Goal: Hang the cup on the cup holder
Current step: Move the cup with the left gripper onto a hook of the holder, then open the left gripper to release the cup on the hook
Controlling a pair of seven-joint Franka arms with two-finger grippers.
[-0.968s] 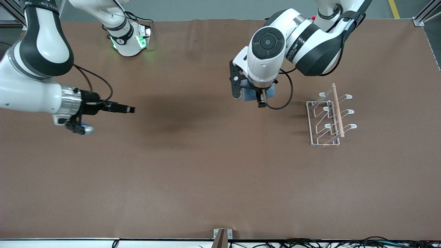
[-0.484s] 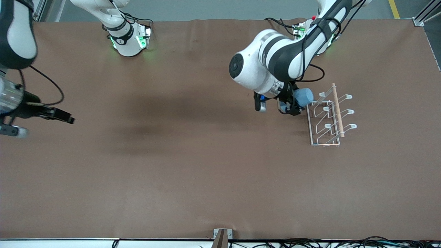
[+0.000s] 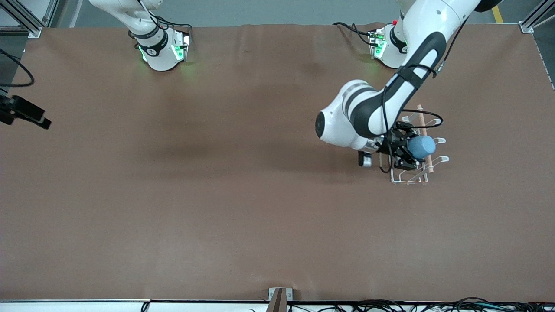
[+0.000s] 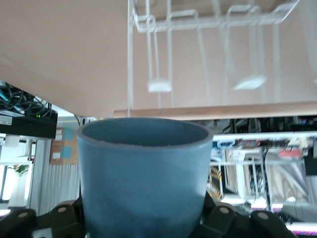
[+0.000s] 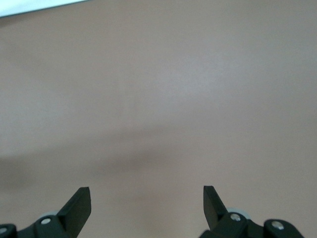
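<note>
In the left wrist view the cup's rim [image 4: 145,144] is short of the white prongs. My left gripper needs to lower the cup about 8 cm before releasing it.
My left gripper [image 3: 405,151] is shut on the light-blue cup [image 3: 421,147] and holds it upside down over the white wire cup holder [image 3: 409,178], its mouth beside the wooden rod [image 3: 429,164]. In the left wrist view the cup [image 4: 143,173] fills the foreground with its open mouth toward the holder's prongs [image 4: 159,85] and rod [image 4: 218,111]. My right gripper [image 5: 146,203] is open and empty over bare table; in the front view only its tip [image 3: 26,116] shows at the right arm's end of the table.
The brown table [image 3: 243,208] stretches wide around the holder. The two arm bases [image 3: 162,52] stand along the edge farthest from the front camera. Cables and a bracket [image 3: 279,299] lie along the nearest edge.
My left gripper has carried the cup from beside the holder to over its prongs. My right arm has drawn back toward its end of the table.
</note>
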